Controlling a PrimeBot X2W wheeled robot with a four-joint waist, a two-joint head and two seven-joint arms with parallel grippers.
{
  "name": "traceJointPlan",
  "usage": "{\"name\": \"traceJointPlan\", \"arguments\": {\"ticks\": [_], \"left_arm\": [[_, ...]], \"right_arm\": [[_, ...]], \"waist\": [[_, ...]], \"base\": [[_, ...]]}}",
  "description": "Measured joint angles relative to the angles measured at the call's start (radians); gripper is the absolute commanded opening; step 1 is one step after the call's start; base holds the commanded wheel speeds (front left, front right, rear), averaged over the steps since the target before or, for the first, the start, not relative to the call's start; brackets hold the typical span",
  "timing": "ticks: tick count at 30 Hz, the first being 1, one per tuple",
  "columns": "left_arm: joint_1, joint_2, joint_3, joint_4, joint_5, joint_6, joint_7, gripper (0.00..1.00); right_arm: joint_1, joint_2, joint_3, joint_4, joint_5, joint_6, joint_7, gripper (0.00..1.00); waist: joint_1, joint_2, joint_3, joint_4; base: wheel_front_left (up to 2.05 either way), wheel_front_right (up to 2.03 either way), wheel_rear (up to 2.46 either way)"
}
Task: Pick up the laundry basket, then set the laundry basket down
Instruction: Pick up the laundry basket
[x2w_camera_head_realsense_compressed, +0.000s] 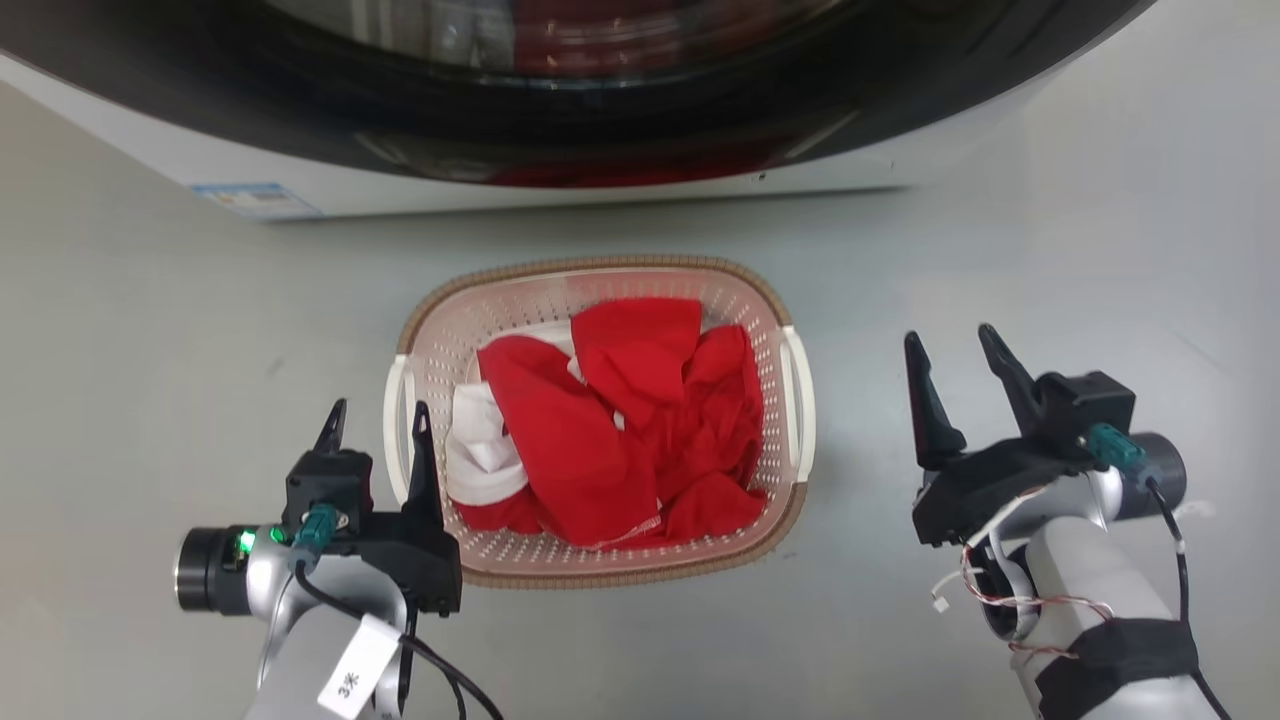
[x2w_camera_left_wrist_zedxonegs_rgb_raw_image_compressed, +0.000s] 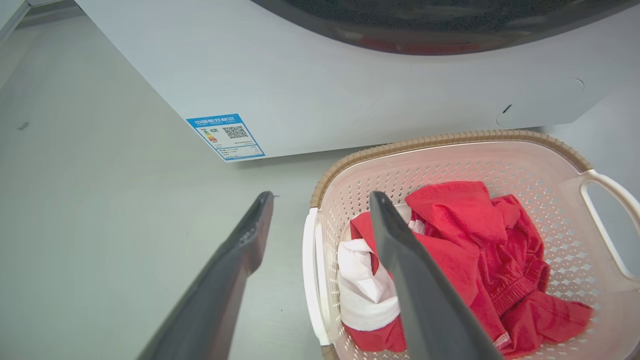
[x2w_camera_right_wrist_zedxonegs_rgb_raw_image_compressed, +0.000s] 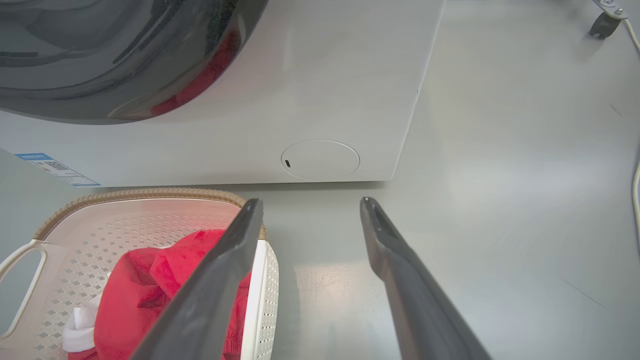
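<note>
Next, my left gripper grabs the laundry basket by its slim white handle beside the white cloth. The basket's body is wider than my fingers open.
The laundry basket, cream-white with a brown rim, stands on the grey floor in front of the washing machine, holding red clothes and a white cloth. My left gripper is open; seen from above, its fingers stand either side of the basket's left white handle. The left wrist view shows that handle between the fingers of the left gripper, with the basket behind. My right gripper is open and empty, apart from the right handle. In the right wrist view, the right gripper hangs beside the basket.
The white washing machine, with a dark round door, stands close behind the basket and carries a blue label. Open grey floor lies on both sides. A caster and a cable are at the far right.
</note>
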Motion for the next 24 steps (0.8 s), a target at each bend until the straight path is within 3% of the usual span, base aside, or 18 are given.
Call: {"name": "traceJointPlan", "arguments": {"ticks": [24], "left_arm": [[-0.248,-0.01,0.016,0.159,-0.055,0.001,-0.053,1.0]], "right_arm": [[-0.239,0.003,0.109,0.109,-0.038,0.026,-0.039,1.0]], "waist": [[-0.0001,0.0001,0.336,0.028]], "base": [[0.0,0.0,0.0]]}}
